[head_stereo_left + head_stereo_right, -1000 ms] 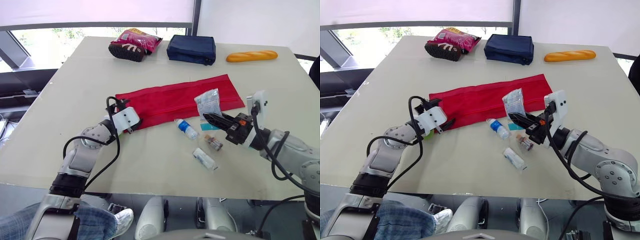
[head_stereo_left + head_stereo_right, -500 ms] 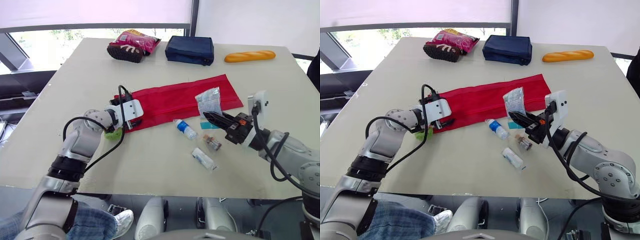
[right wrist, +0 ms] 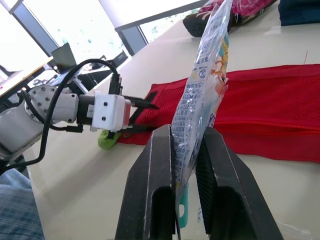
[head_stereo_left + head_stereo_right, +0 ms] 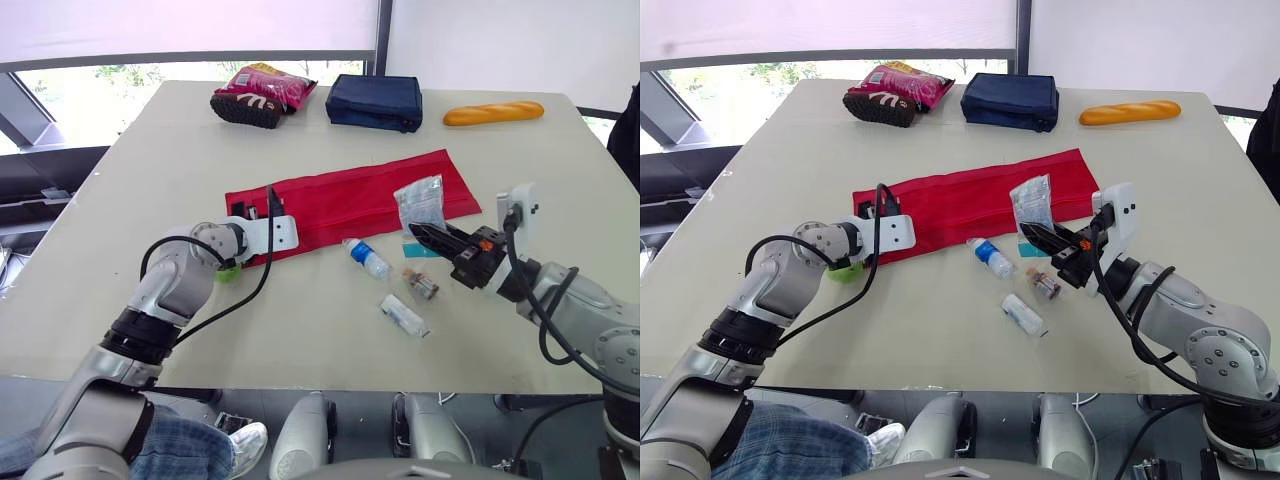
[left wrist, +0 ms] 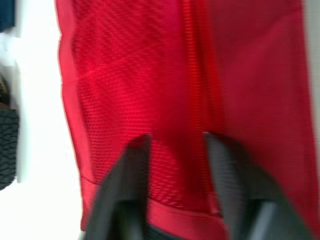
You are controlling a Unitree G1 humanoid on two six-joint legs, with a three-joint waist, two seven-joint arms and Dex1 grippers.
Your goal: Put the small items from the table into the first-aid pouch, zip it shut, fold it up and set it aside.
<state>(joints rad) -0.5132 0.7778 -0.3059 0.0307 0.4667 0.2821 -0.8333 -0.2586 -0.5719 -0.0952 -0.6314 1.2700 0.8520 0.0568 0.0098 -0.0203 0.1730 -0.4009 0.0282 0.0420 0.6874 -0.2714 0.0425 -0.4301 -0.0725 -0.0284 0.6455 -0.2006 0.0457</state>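
Note:
I should next use my left gripper to grab the red pouch by its zippered opening edge (image 5: 197, 100), so that the small items can slip inside.
The red mesh first-aid pouch (image 4: 350, 200) lies flat and unfolded across the table's middle. My left gripper (image 4: 280, 228) is over its left end, fingers (image 5: 135, 160) apart above the mesh. My right gripper (image 4: 418, 232) hovers by the pouch's right end, shut on a clear plastic packet (image 4: 420, 203) held upright. On the table beside it lie a small blue-labelled bottle (image 4: 368, 258), a brown vial (image 4: 422, 285) and a wrapped white roll (image 4: 404, 315); the packet's lower end is teal. A green item (image 4: 230, 272) sits under my left wrist.
At the table's far edge sit a navy bag (image 4: 376, 100), a baguette (image 4: 493, 113), a pink snack bag (image 4: 270, 82) and a black shoe (image 4: 242, 108). Bare tabletop (image 4: 300, 330) spreads in front of the pouch.
My left gripper has moved right onto the pouch's left end, turned, and its fingers have drawn closer together. The right gripper has stayed in place with the packet.

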